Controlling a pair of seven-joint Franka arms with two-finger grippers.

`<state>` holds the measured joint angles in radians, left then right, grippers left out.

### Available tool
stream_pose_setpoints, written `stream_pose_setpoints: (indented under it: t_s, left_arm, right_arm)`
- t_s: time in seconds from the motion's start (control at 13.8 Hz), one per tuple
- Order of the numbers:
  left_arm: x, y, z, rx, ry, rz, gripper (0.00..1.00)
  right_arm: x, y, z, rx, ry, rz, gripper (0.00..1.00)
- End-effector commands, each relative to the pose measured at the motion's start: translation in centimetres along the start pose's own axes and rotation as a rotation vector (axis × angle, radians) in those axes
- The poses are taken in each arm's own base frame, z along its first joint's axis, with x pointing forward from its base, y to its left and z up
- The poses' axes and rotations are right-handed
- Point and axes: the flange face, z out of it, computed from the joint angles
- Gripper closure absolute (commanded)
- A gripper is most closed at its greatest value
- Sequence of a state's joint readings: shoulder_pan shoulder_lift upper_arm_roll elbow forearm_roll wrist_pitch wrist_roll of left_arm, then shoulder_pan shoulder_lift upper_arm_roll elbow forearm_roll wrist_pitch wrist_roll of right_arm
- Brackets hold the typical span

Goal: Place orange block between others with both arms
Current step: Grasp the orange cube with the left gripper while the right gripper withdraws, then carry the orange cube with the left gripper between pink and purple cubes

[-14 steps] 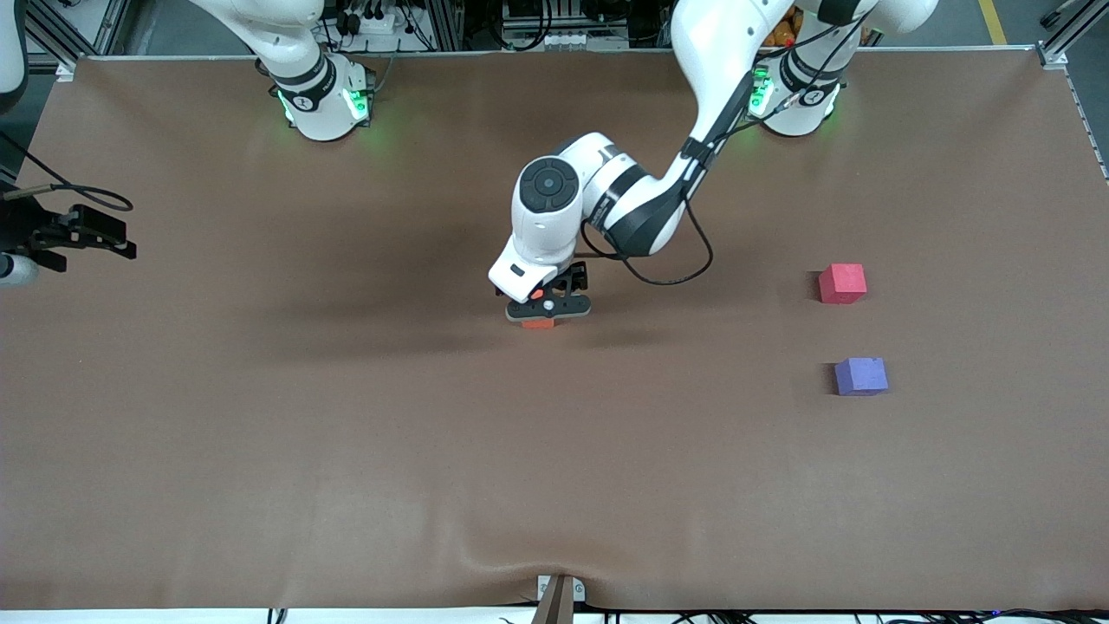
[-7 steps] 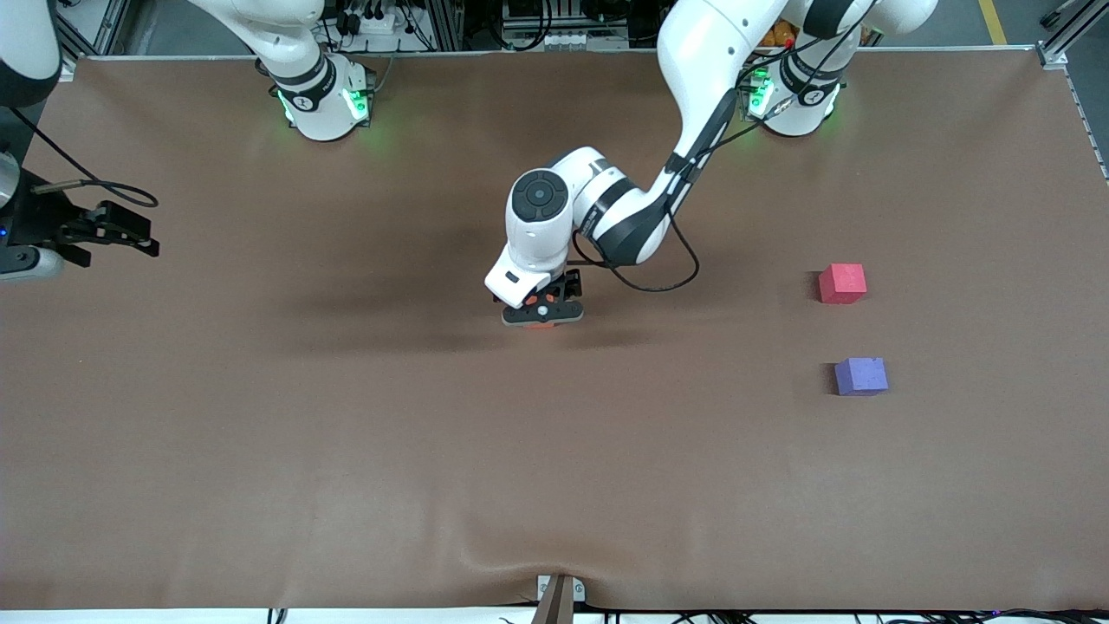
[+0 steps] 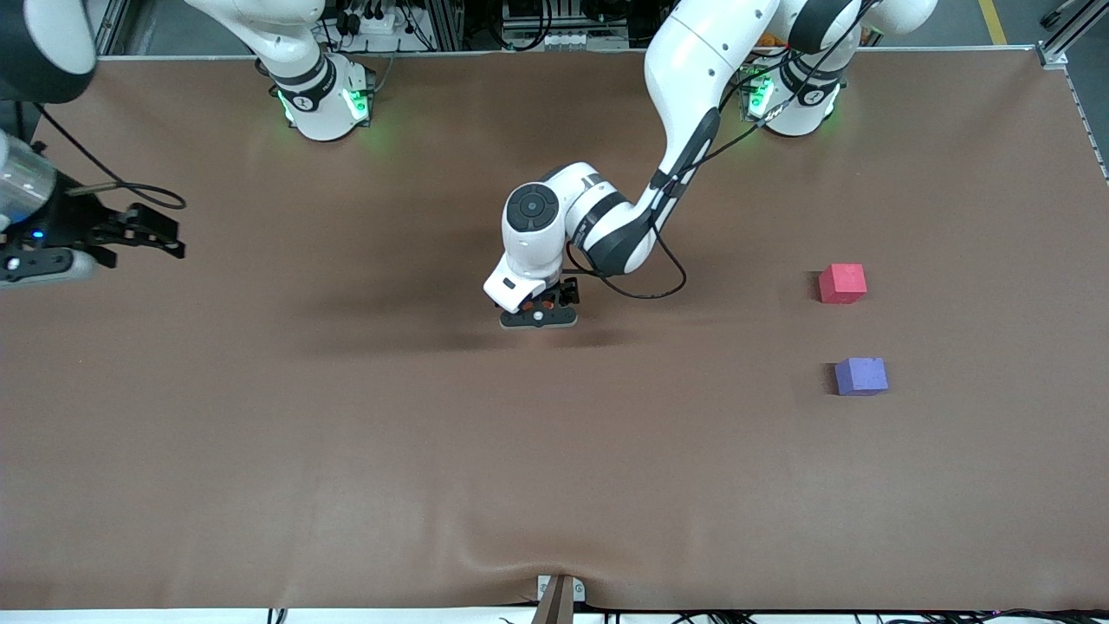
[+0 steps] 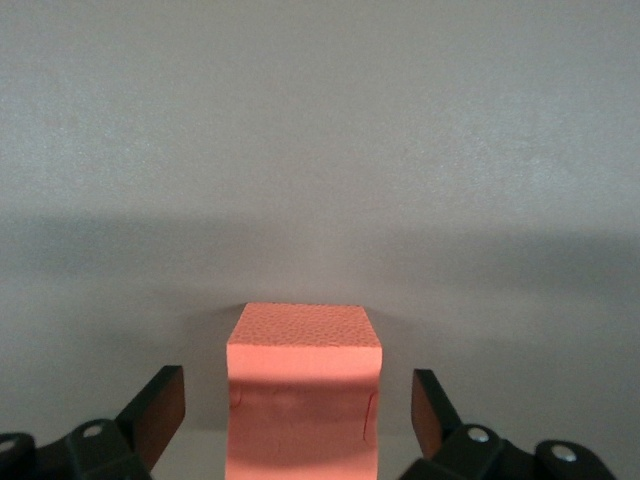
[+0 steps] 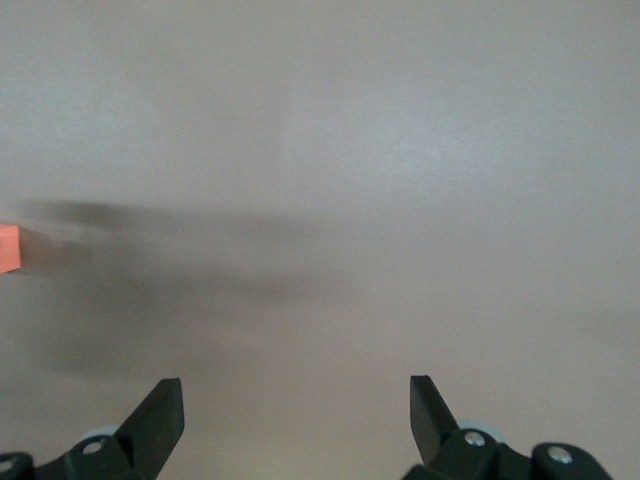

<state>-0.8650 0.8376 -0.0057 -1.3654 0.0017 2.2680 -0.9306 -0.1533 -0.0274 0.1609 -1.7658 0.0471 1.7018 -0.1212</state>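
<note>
I should next set the orange block between the pink and purple cubes, so I should grab the orange block [image 4: 305, 400] with my left gripper by two opposite sides below its top.
In the left wrist view the orange block [image 4: 305, 400] stands on the brown mat between the fingers of my left gripper [image 4: 297, 405]. That gripper is open, with a gap on each side of the block. In the front view the left gripper [image 3: 538, 317] sits low over the middle of the table and covers the block. The pinkish-red cube [image 3: 842, 282] and the purple-blue cube [image 3: 861, 376] lie apart toward the left arm's end, the purple one nearer the camera. My right gripper [image 3: 169, 236] hangs open and empty over the right arm's end of the table. The orange block [image 5: 8, 249] shows at the edge of the right wrist view.
The brown mat [image 3: 346, 451] covers the whole table. Both arm bases [image 3: 325, 100] glow green along the edge farthest from the camera. A small metal bracket [image 3: 560, 596] sits at the edge nearest the camera.
My left gripper has come down around the orange block, which now hides under it in the front view. The right gripper has drifted toward the table's middle.
</note>
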Motion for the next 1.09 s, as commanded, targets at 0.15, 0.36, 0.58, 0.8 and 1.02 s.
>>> stream_pose_setpoints:
  t_s: [0.15, 0.36, 0.58, 0.8, 1.02]
  left_arm:
    - [0.0, 0.5, 0.7, 0.008, 0.023, -0.01, 0.0]
    - [-1.1, 1.0, 1.5, 0.013, 0.017, 0.007, 0.0]
    - [-1.1, 1.0, 1.5, 0.013, 0.017, 0.007, 0.09]
    - [-1.2, 1.1, 1.2, 0.014, 0.023, 0.018, 0.49]
    - [-0.9, 0.9, 0.8, 0.02, 0.022, 0.019, 0.62]
  right_arm:
    - [-0.6, -1.7, -0.3, -0.006, 0.007, -0.008, 0.0]
    - [-1.0, 0.2, -0.4, -0.006, 0.002, 0.03, 0.0]
    - [-1.8, 4.8, -0.6, -0.003, -0.006, 0.111, 0.0]
    - [-2.9, 6.5, -0.5, 0.009, -0.067, 0.143, 0.0]
    - [-3.1, 6.6, -0.7, 0.01, -0.071, 0.147, 0.0]
